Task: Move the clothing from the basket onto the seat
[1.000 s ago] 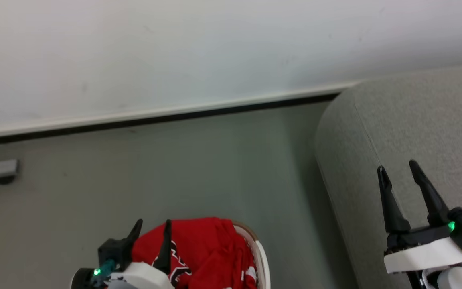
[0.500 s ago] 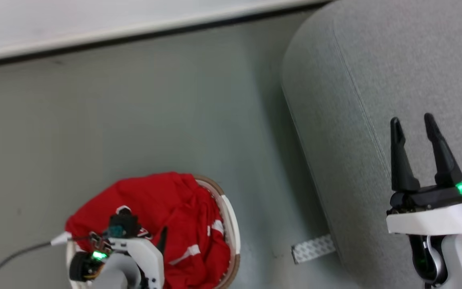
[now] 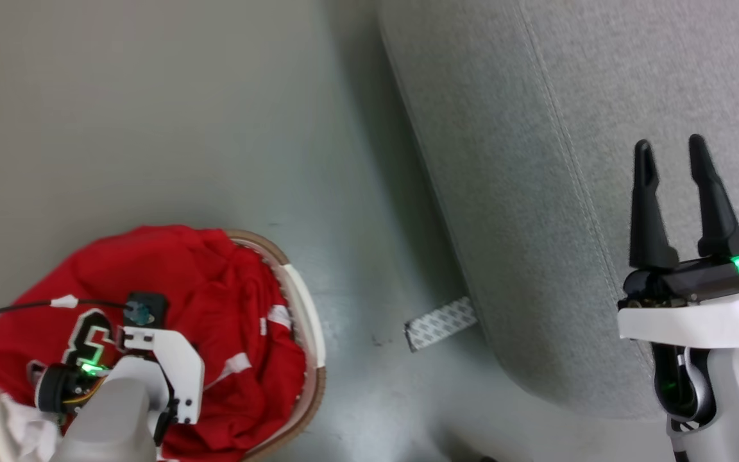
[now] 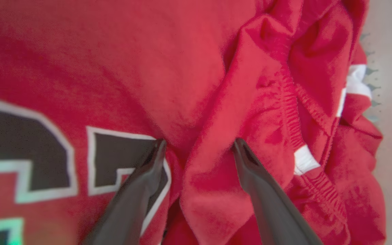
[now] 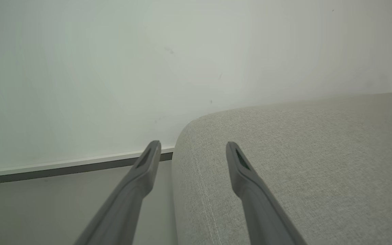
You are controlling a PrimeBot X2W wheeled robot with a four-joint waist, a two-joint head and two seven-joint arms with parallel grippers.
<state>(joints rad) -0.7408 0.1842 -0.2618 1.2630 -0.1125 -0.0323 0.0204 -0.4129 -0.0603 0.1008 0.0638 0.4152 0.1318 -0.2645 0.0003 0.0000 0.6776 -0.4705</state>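
The left gripper will grab the raised red fold of the jersey next, because the rest of the jersey (image 3: 190, 273) lies loose and crumpled in the basket (image 3: 308, 321).
The clothing (image 3: 215, 295), a crumpled red jersey with black-and-white lettering, fills the white basket (image 3: 308, 321) with the brown rim at the lower left. My left wrist (image 3: 151, 359) points straight down into it. In the left wrist view my left gripper (image 4: 197, 144) is open, its fingertips at the clothing (image 4: 216, 85) with a raised red fold between them. My right gripper (image 3: 671, 147) stands open and empty above the light grey seat (image 3: 504, 160) at the right. The right wrist view shows the right gripper (image 5: 192, 145) over the seat's (image 5: 301, 153) rounded edge.
Grey floor (image 3: 151, 96) lies between basket and seat. A patterned white strip (image 3: 440, 324) lies on the floor at the seat's base. A black cable (image 3: 10, 308) runs over the jersey. Pale cloth (image 3: 20, 423) shows at the basket's left. A wall with a baseboard (image 5: 80, 166) stands beyond the seat.
The head camera has tilted down, so the wall has left the picture. My left gripper has turned downward into the jersey. The right gripper stays open over the seat.
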